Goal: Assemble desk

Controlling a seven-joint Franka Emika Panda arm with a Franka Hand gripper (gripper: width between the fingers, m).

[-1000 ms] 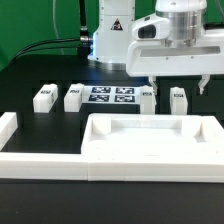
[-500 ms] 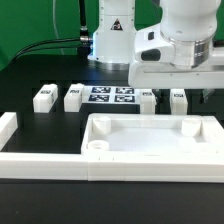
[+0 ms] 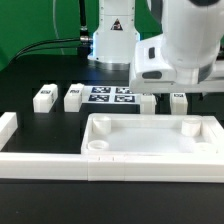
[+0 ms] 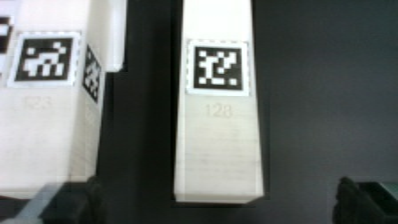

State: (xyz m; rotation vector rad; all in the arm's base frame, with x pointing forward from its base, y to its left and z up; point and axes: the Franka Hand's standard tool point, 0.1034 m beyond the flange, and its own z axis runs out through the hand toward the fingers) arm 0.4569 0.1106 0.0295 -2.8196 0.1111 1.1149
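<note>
The white leg needs to fit into the desk top's round corner socket, so next my gripper will grab the leg by its plain square end (image 3: 178, 104) (image 4: 219, 184).
The white desk top (image 3: 150, 143), a tray with a raised rim and round corner sockets, lies in front. Four short white tagged legs lie behind it: two at the exterior view's left (image 3: 43, 97) (image 3: 73, 96) and two at its right (image 3: 147, 101) (image 3: 179, 100). My gripper (image 3: 178, 88) hangs low over the right pair. In the wrist view one leg (image 4: 222, 100) lies lengthwise between my open fingers (image 4: 370, 200), with the gripper (image 4: 217, 205) centred near its end. The neighbouring leg (image 4: 50, 90) lies beside it. Nothing is held.
The marker board (image 3: 110, 96) lies between the two pairs of legs. A low white border wall (image 3: 12, 130) runs along the front and up the exterior view's left. The arm's base (image 3: 113, 35) stands at the back.
The gripper has come down over the right pair of legs and now fills more of the exterior view. The parts have not moved.
</note>
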